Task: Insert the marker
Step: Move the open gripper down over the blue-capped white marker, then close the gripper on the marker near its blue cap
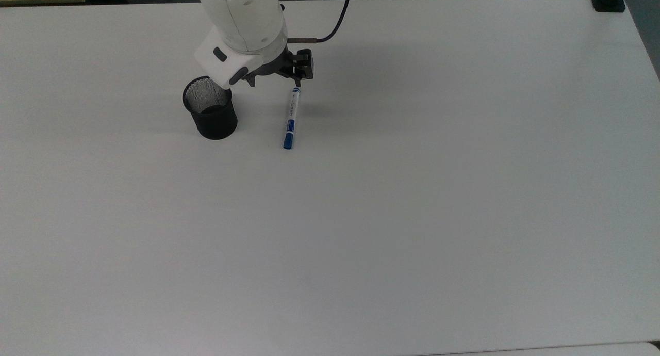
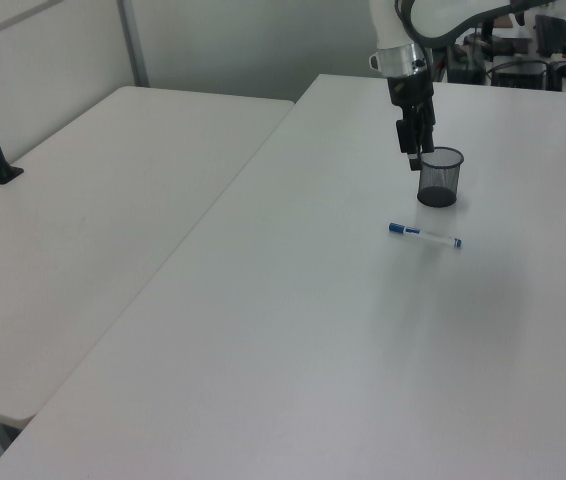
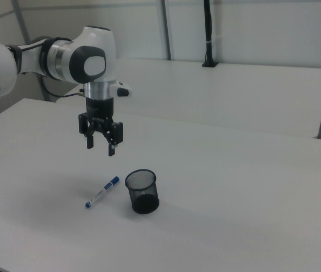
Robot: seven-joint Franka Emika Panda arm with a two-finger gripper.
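My gripper grips the marker by its blue end with the cap (image 2: 397, 229) next, to insert it into the black mesh cup (image 2: 440, 177).
The marker (image 1: 291, 119) lies flat on the white table (image 1: 412, 191), its long blue cap toward the top view's bottom; it also shows in the left view (image 2: 424, 235) and the right view (image 3: 102, 192). The black mesh cup (image 1: 210, 108) stands upright to the top view's left of it, also seen at cup (image 2: 440, 177) and cup (image 3: 142, 191). My gripper (image 3: 100, 147) hangs open and empty, fingers pointing down, well above the table. In the top view the gripper (image 1: 274, 82) sits over the marker's far end and the gap beside the cup.
A black clamp base (image 1: 608, 0) sits at the table's far right corner in the top view. A black cable (image 1: 335, 26) trails from my wrist. A second white table (image 2: 113, 200) adjoins on the left view's left, with a black post (image 3: 207, 34).
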